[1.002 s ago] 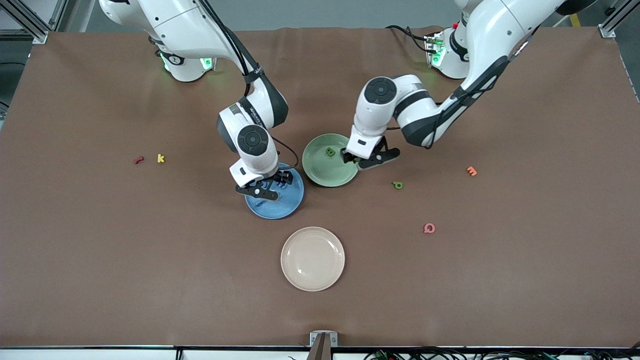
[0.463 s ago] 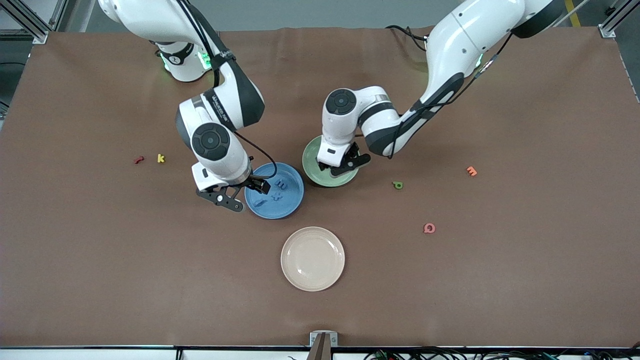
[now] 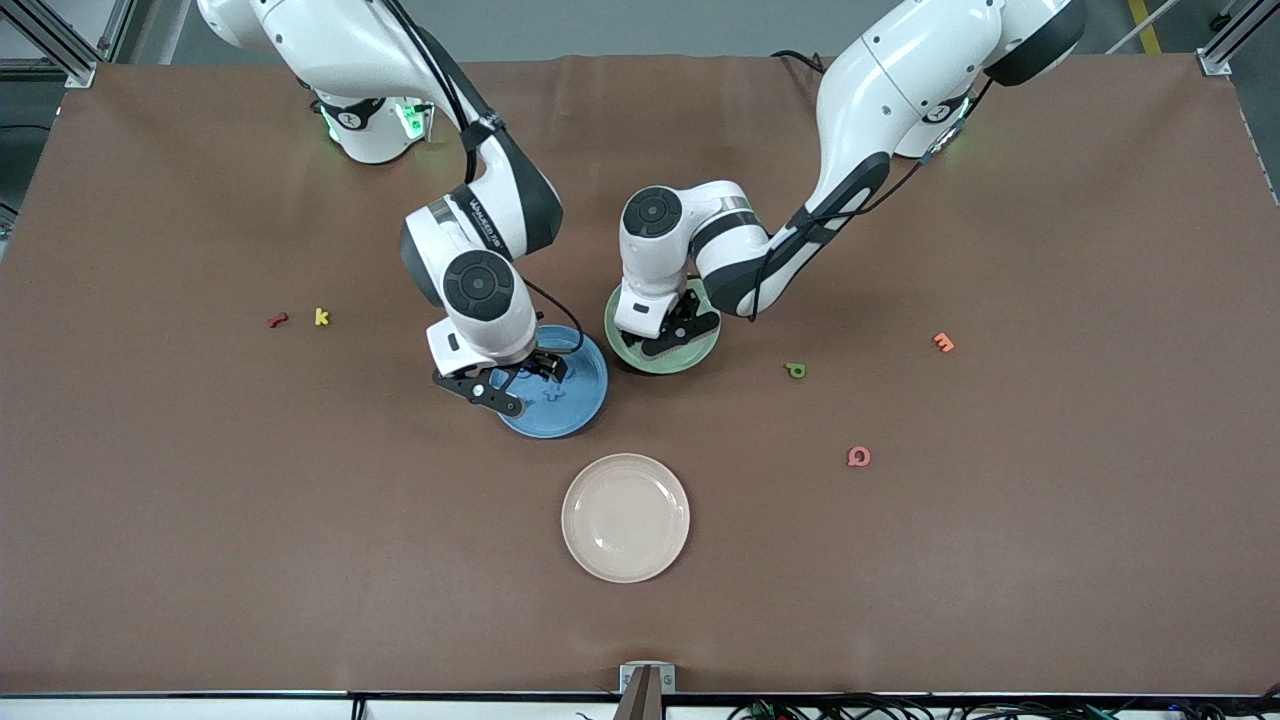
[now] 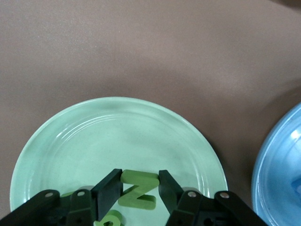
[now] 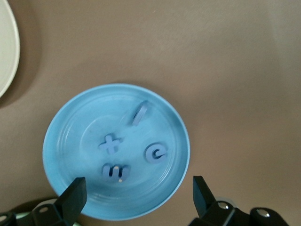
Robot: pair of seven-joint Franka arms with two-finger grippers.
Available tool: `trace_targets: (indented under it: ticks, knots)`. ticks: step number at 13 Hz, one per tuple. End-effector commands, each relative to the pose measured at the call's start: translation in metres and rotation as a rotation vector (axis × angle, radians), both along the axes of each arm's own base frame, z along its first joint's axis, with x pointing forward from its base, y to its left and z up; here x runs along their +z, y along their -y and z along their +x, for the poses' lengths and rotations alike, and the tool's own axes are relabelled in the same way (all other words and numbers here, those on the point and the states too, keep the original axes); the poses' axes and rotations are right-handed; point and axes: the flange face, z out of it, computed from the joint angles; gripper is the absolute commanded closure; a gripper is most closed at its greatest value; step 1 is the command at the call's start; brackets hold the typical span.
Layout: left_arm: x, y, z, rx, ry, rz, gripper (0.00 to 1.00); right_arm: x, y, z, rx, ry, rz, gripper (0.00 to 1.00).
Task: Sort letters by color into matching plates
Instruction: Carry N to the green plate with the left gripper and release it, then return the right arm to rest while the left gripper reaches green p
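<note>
The green Z (image 4: 140, 197) hangs inside the mint green plate's rim, so it is time for my left gripper to open.
My left gripper (image 4: 139, 178) is shut on a green letter Z (image 4: 138, 190), held just above the mint green plate (image 4: 94, 136). Another green letter (image 4: 107, 219) lies on that plate under the fingers. In the front view the left gripper (image 3: 665, 335) covers much of the green plate (image 3: 703, 350). My right gripper (image 5: 138, 197) hangs open and empty over the edge of the blue plate (image 5: 70, 122), which holds several blue letters (image 5: 155, 152). The front view shows the right gripper (image 3: 515, 380) over the blue plate (image 3: 580, 400). A green letter (image 3: 795, 371) lies on the table.
A cream plate (image 3: 625, 517) sits nearer the front camera than the two coloured plates. Orange (image 3: 943, 342) and pink (image 3: 858, 457) letters lie toward the left arm's end. Red (image 3: 277, 320) and yellow (image 3: 321, 317) letters lie toward the right arm's end.
The left gripper has moved from the green plate's edge to over the plate, still holding the Z. The right gripper swung off the blue plate toward its own end, then partly back.
</note>
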Motion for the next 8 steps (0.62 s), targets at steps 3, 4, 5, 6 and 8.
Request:
trace_targets:
  ticks: [3,4,5,6,8]
  knots:
    - [-0.001,0.002,0.005,0.018,-0.008,0.009,0.33,0.065,0.093,0.034,0.116,-0.061,0.017,0.0]
    - [0.001,0.0,0.007,0.02,-0.004,0.01,0.06,0.081,0.118,0.039,0.137,-0.068,0.028,0.0]
    - [0.001,-0.006,0.01,0.027,-0.004,0.014,0.05,0.099,0.145,0.042,0.163,-0.076,0.042,0.0]
    - [0.004,-0.011,0.012,0.025,-0.002,0.019,0.04,0.114,0.169,0.044,0.186,-0.083,0.054,0.0]
    - [0.012,-0.032,0.018,0.022,0.006,0.036,0.04,0.144,0.218,0.045,0.24,-0.09,0.078,0.0]
